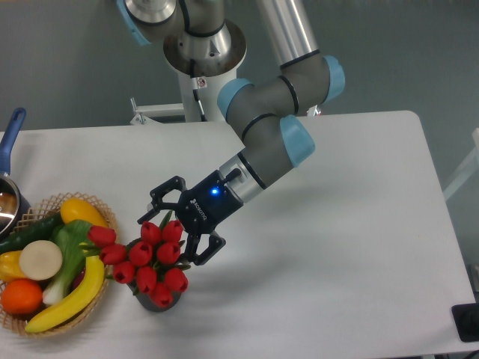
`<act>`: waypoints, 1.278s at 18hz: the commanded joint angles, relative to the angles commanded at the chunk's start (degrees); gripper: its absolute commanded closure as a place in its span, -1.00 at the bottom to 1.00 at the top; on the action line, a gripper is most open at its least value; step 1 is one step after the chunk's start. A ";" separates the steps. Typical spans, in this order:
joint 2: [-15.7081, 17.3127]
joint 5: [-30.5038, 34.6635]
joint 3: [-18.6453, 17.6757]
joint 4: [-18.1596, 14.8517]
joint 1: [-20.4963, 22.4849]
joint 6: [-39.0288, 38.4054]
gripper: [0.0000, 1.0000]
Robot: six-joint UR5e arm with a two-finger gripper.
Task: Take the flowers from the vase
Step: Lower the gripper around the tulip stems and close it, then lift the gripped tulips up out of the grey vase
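My gripper grips the flowers by their green stems next, to lift the flowers (146, 262) out of the dark vase (153, 304).
The flowers (146, 262), a bunch of red tulip buds with green stems, stand in the vase (166, 304). Only a small dark part of the vase shows under the bunch. My gripper (171, 238) reaches in from the upper right. Its jaws are spread wide on either side of the bunch's upper right buds. One finger (152, 209) is above the buds and the other is at their right side. I cannot tell whether the fingers touch the buds.
A round wicker basket (105, 217) with a banana, an orange and vegetables sits just left of the flowers. A pot with a blue handle (10, 134) is at the far left edge. A black object (465, 323) is at the table's lower right corner.
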 joint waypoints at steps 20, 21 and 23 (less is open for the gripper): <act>0.97 -0.61 3.33 -0.09 0.97 -10.62 0.88; 0.97 -1.14 3.95 -0.09 1.05 -12.29 0.88; 1.23 -2.10 5.18 -0.09 1.40 -15.19 0.88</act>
